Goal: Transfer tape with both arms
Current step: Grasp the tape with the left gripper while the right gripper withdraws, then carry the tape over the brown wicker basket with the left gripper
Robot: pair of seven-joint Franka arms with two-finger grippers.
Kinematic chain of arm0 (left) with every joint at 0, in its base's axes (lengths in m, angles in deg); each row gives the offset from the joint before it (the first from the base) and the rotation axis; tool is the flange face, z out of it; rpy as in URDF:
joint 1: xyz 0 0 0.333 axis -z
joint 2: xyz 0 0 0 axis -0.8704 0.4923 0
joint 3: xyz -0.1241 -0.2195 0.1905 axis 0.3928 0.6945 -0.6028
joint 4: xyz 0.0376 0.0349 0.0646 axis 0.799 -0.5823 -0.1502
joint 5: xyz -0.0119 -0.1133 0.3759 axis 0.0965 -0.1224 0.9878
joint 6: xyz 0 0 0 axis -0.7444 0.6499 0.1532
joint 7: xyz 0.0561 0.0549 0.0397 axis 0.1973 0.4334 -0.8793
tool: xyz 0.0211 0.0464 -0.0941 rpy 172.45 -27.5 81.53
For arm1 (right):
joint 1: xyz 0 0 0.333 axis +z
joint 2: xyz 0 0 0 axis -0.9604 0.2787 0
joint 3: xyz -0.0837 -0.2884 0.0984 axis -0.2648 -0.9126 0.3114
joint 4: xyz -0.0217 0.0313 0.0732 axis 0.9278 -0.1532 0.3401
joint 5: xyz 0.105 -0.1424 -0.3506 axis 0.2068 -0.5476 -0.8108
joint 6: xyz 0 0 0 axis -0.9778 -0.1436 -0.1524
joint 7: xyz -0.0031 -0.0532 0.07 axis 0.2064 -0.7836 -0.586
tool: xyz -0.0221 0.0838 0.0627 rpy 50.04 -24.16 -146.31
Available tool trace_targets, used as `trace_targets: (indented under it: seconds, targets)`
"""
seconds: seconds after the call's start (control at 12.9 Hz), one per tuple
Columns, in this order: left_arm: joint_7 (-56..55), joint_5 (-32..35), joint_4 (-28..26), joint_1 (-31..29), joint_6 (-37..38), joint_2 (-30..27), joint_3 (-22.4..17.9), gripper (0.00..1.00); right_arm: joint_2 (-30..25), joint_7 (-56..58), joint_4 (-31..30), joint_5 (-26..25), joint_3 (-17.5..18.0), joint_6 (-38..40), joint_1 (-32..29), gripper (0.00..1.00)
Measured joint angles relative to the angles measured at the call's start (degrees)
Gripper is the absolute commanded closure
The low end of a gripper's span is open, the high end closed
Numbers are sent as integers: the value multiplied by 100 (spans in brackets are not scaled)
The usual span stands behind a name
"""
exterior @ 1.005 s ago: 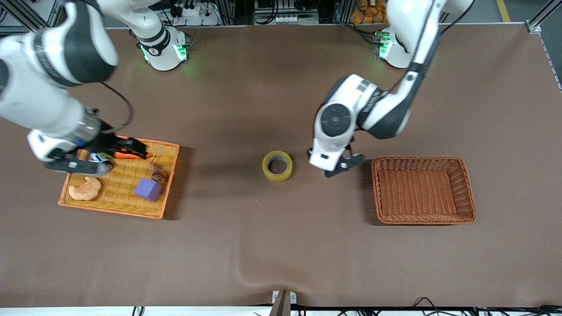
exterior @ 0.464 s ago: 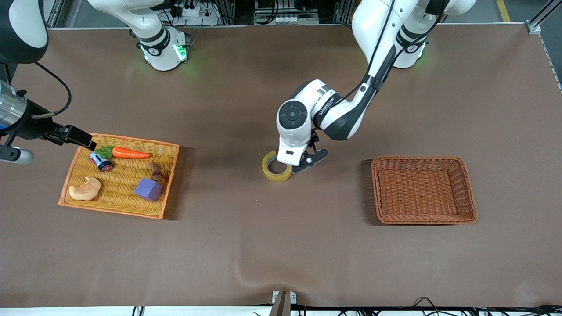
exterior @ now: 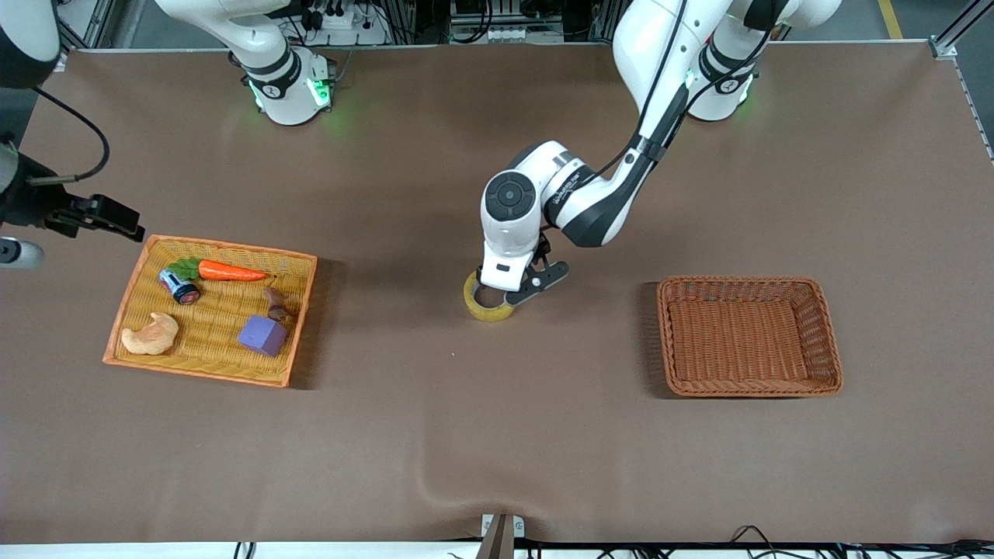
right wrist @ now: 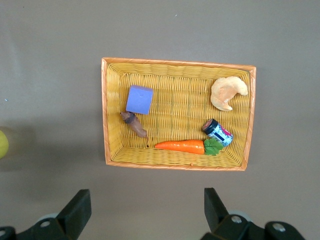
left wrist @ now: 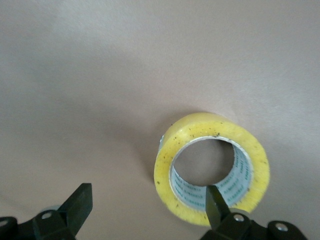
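My left gripper's fingers are above the tape's near rim (exterior: 493,314) and the bare table, so I need to lower the gripper before I close it.
The tape (exterior: 488,314), a yellowish roll with a grey-white core, lies flat on the brown table near its middle. My left gripper (exterior: 516,290) is low over it and open. In the left wrist view the tape (left wrist: 200,125) lies to one side of the left gripper (left wrist: 147,207). One finger (left wrist: 216,204) is over the roll's hole and near rim, the other over bare table. My right gripper (exterior: 115,221) is open and empty, up in the air by the yellow tray's edge. In the right wrist view the right gripper (right wrist: 145,207) is over bare table beside that tray.
A yellow wicker tray (exterior: 194,371) at the right arm's end holds a carrot (exterior: 229,271), a purple cube (exterior: 262,335), a tan pastry (exterior: 151,334) and a small can (exterior: 179,286). An empty brown wicker basket (exterior: 749,281) stands toward the left arm's end.
My left gripper has swung from beside the brown basket to over the tape and come down on it. My right gripper has lifted off the yellow tray and drawn away toward the table's end.
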Motion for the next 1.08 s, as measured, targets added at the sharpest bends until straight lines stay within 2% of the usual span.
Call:
trace_targets:
  seconds: [0.31, 0.39, 0.46, 1.08]
  targets:
    - [-165, 24, 23, 143, -570, 460, -17, 0, 20, 60, 12, -1, 0, 45, -12, 0]
    - [-165, 27, 32, 143, -575, 463, -25, 61, 21, 60, 12, -1, 0, 39, -12, 0]
    - [-171, 28, 41, 143, -575, 464, -37, 100, 21, 60, 12, -1, 0, 34, -12, 0]
    - [-189, 118, 142, 133, -548, 383, -70, 100, 45, 85, 11, -4, 4, 31, -16, 0]
